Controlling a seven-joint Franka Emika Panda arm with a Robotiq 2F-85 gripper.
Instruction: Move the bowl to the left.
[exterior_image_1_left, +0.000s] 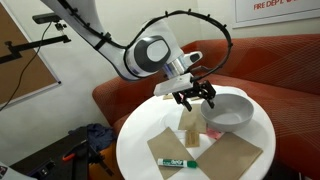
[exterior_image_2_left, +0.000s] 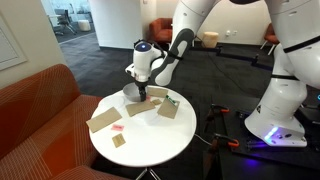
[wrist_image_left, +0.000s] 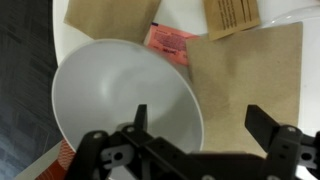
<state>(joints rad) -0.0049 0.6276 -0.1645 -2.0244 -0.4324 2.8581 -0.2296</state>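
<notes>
The bowl's near rim (wrist_image_left: 199, 118) is between my gripper's fingers, but the inner finger is above the rim. My gripper would miss the rim if it closed now, so it should first go lower.
The pale grey-white bowl (exterior_image_1_left: 230, 110) sits near the edge of the round white table (exterior_image_1_left: 140, 148), on the sofa side. In the wrist view the bowl (wrist_image_left: 115, 95) fills the left half of the picture. My gripper (wrist_image_left: 200, 115) is open and empty and straddles the bowl's rim: one finger is over the inside, the other is outside over a brown paper napkin (wrist_image_left: 250, 75). In both exterior views the gripper (exterior_image_1_left: 195, 98) (exterior_image_2_left: 140, 95) hangs low at the bowl's side. In the exterior view from the robot's side the arm partly hides the bowl.
A pink packet (wrist_image_left: 168, 40) and a small brown packet (exterior_image_1_left: 190, 128) lie beside the bowl. More brown napkins (exterior_image_1_left: 225, 153) (exterior_image_2_left: 103, 121) and a green marker (exterior_image_1_left: 175, 161) lie on the table. An orange sofa (exterior_image_1_left: 265, 70) stands behind the table.
</notes>
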